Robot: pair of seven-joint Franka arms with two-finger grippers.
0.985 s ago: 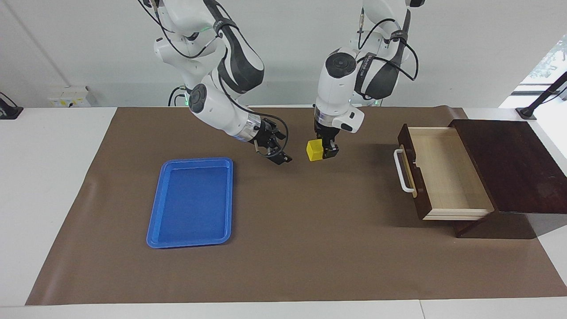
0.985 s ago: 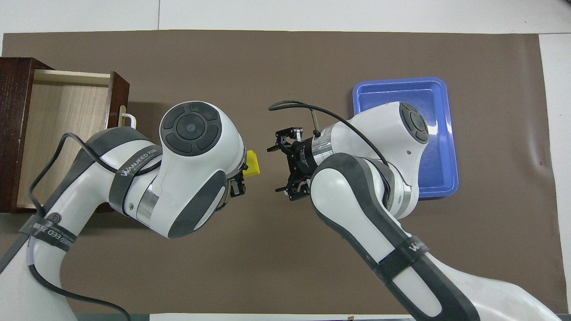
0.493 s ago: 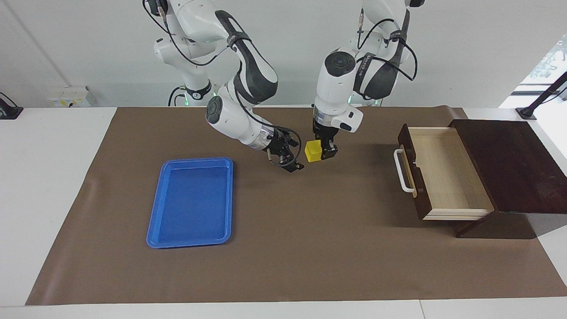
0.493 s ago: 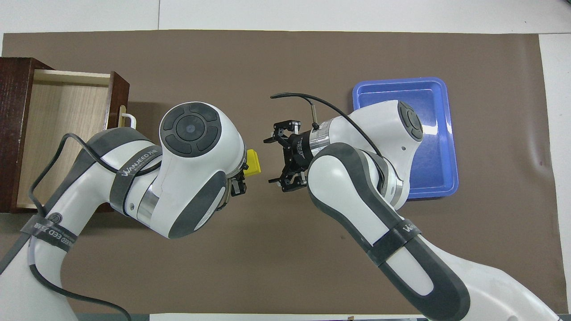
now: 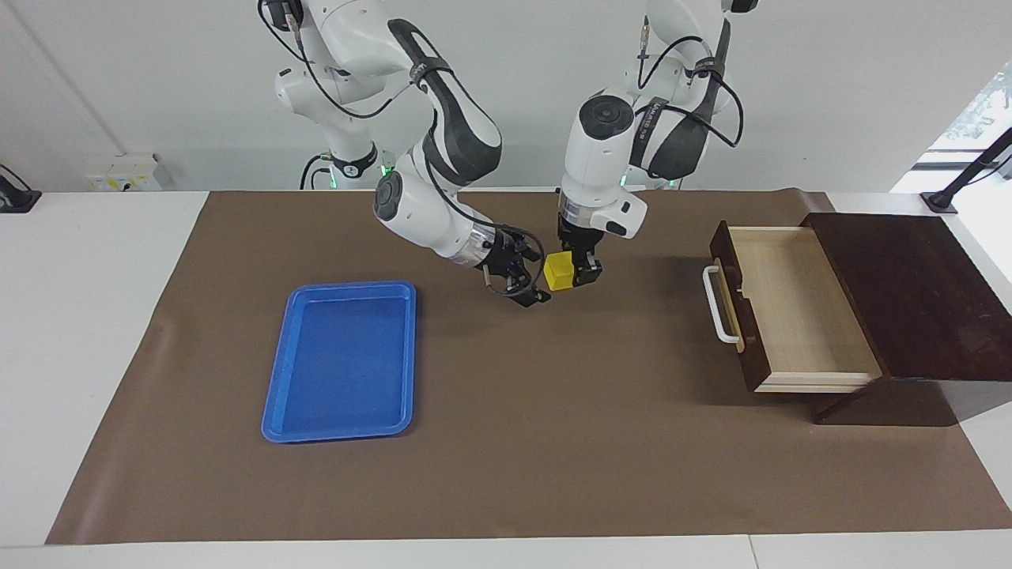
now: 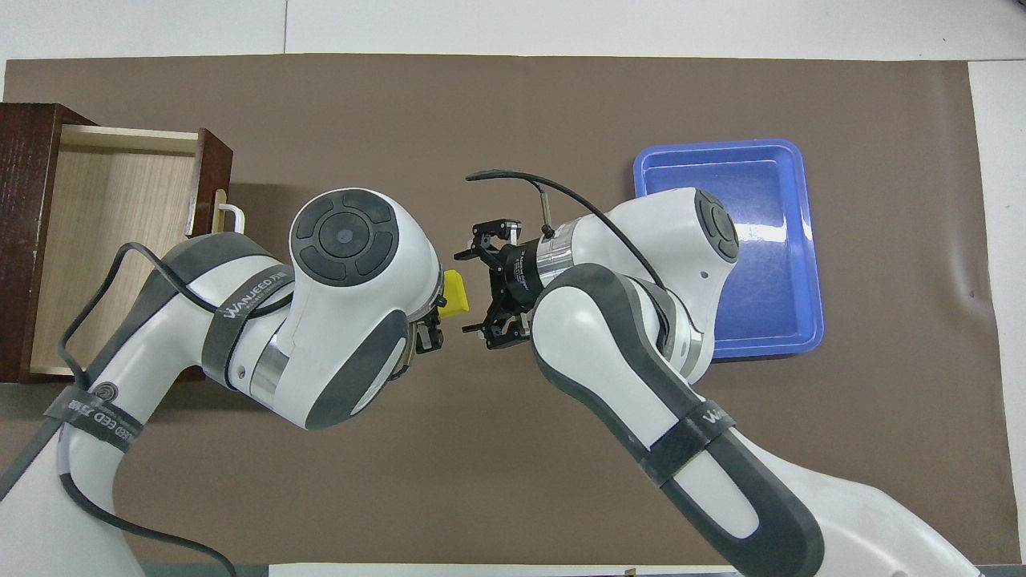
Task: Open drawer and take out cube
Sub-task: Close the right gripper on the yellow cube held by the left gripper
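The robot will next grab the yellow cube's exposed sides with its right gripper, to bring the cube (image 6: 454, 291) over to the blue tray.
The small yellow cube (image 5: 559, 271) (image 6: 454, 291) hangs in the air over the brown mat, with my left gripper (image 5: 572, 274) shut on it from above. In the overhead view the left wrist hides most of that gripper. My right gripper (image 5: 531, 278) (image 6: 473, 293) is open, turned sideways, and sits right beside the cube on the blue tray's side, its fingers apart from it. The drawer (image 5: 794, 316) (image 6: 104, 208) stands pulled out of its dark wooden box at the left arm's end of the table. Its pale interior shows nothing inside, and its white handle (image 5: 718, 304) faces the table's middle.
A flat blue tray (image 5: 340, 359) (image 6: 721, 148) lies on the mat toward the right arm's end, with nothing in it. The dark box top (image 5: 909, 292) rises above the mat. A brown mat (image 5: 553, 442) covers the table.
My right gripper has swung from near the tray toward the cube and now sits close beside it, still open. The left gripper has held the cube almost still.
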